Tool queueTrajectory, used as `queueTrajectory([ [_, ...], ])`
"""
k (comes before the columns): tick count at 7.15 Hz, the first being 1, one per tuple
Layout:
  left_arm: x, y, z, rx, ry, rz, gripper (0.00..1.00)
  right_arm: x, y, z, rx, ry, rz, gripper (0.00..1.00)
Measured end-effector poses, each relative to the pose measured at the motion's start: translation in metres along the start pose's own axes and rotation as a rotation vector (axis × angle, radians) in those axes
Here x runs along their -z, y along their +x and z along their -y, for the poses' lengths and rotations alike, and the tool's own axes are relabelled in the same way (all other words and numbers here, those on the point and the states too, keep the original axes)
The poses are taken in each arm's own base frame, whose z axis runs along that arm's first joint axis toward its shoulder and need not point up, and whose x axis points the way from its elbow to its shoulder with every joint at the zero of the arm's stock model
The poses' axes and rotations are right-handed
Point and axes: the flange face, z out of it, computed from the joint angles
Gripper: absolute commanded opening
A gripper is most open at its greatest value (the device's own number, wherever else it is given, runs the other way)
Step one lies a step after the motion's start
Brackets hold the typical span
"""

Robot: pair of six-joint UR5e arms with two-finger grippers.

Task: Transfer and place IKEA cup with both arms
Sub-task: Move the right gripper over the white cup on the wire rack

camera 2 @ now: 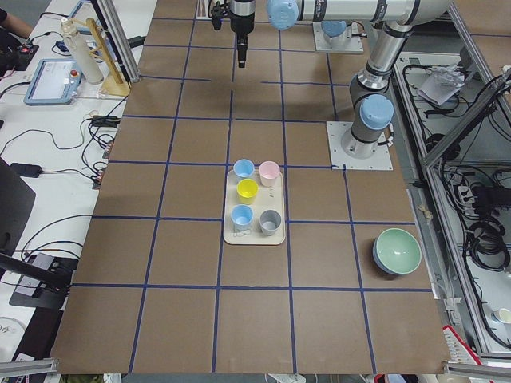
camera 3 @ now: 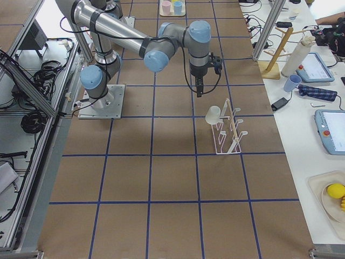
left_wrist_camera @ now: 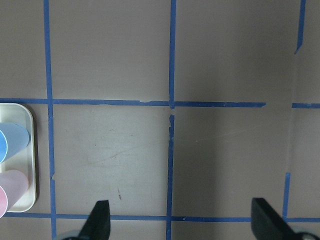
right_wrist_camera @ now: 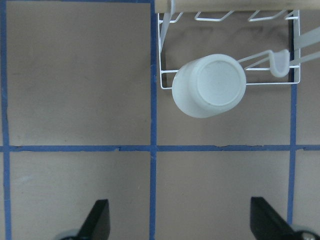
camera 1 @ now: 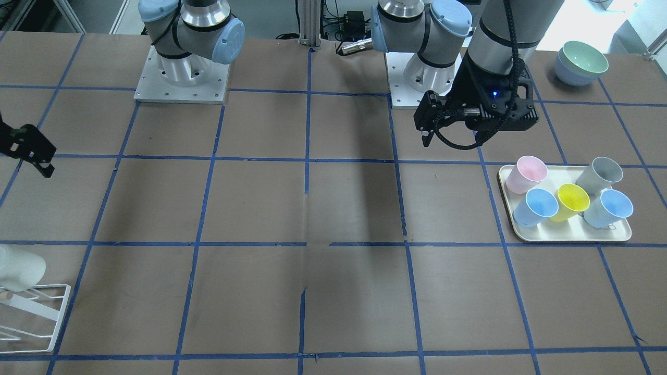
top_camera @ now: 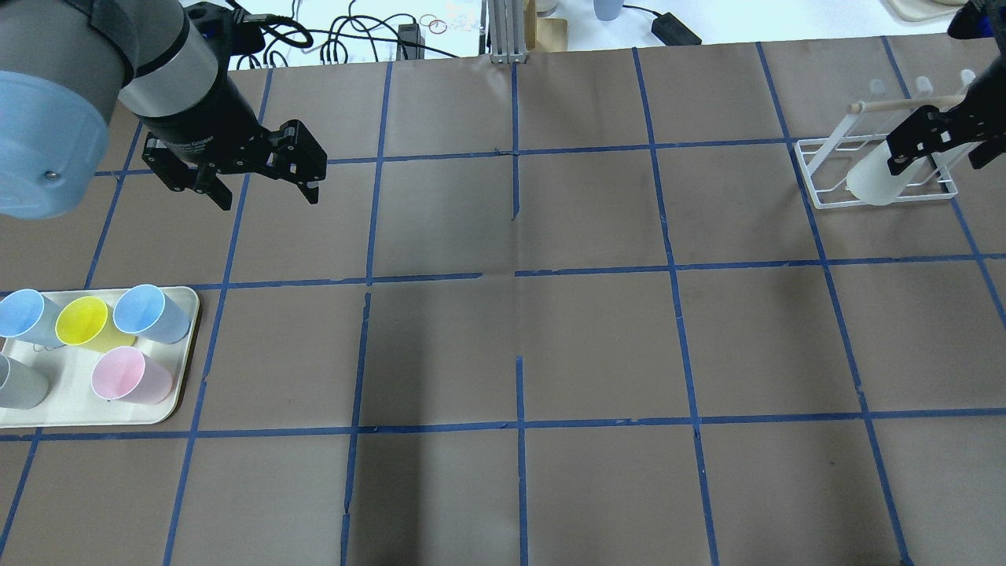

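Note:
The right gripper picks up the white IKEA cup by its base end (camera 1: pixel 32 267) (right_wrist_camera: pixel 218 81) next, to leave the cup's rim free for the other hand in the transfer.
The IKEA cup (right_wrist_camera: pixel 210 85), white and tapered, hangs upturned and tilted on a prong of the white wire rack (right_wrist_camera: pixel 161 50). It also shows in the overhead view (top_camera: pixel 871 185) and the right side view (camera 3: pixel 213 114). My right gripper (right_wrist_camera: pixel 181 220) is open and empty, above the cup and apart from it; it also shows in the overhead view (top_camera: pixel 935 157). My left gripper (left_wrist_camera: pixel 182 220) is open and empty over bare table, a little beyond the tray; it also shows in the overhead view (top_camera: pixel 267 196).
A cream tray (top_camera: pixel 169 393) at the robot's left holds several coloured cups: blue, yellow, pink and grey. Stacked bowls (camera 1: pixel 581 62) stand near the left arm's base. Blue tape lines grid the brown table.

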Motion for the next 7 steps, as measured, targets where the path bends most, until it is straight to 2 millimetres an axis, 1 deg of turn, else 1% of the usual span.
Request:
queueTrajectory([
  [1, 0.0, 0.0, 0.0, 0.0, 0.001, 0.0, 1.0, -0.017, 0.013, 0.009, 0.029, 0.02, -0.01, 1.0],
  [2, 0.0, 0.0, 0.0, 0.001, 0.0, 0.0, 1.0, -0.033, 0.02, 0.017, 0.049, 0.034, -0.01, 1.0],
  [3, 0.0, 0.0, 0.0, 0.001, 0.0, 0.0, 1.0, -0.045, 0.023, 0.022, 0.057, 0.038, -0.002, 1.0],
  [4, 0.0, 0.0, 0.0, 0.001, -0.001, 0.0, 1.0, -0.055, 0.026, 0.027, 0.062, 0.04, 0.003, 1.0],
  [6, -0.001, 0.0, 0.0, 0.0, 0.0, 0.0, 1.0, -0.065, 0.031, 0.036, 0.066, 0.043, 0.003, 1.0],
  [7, -0.001, 0.0, 0.001, 0.0, -0.001, 0.0, 1.0, -0.074, 0.034, 0.04, 0.065, 0.037, 0.007, 1.0],
])
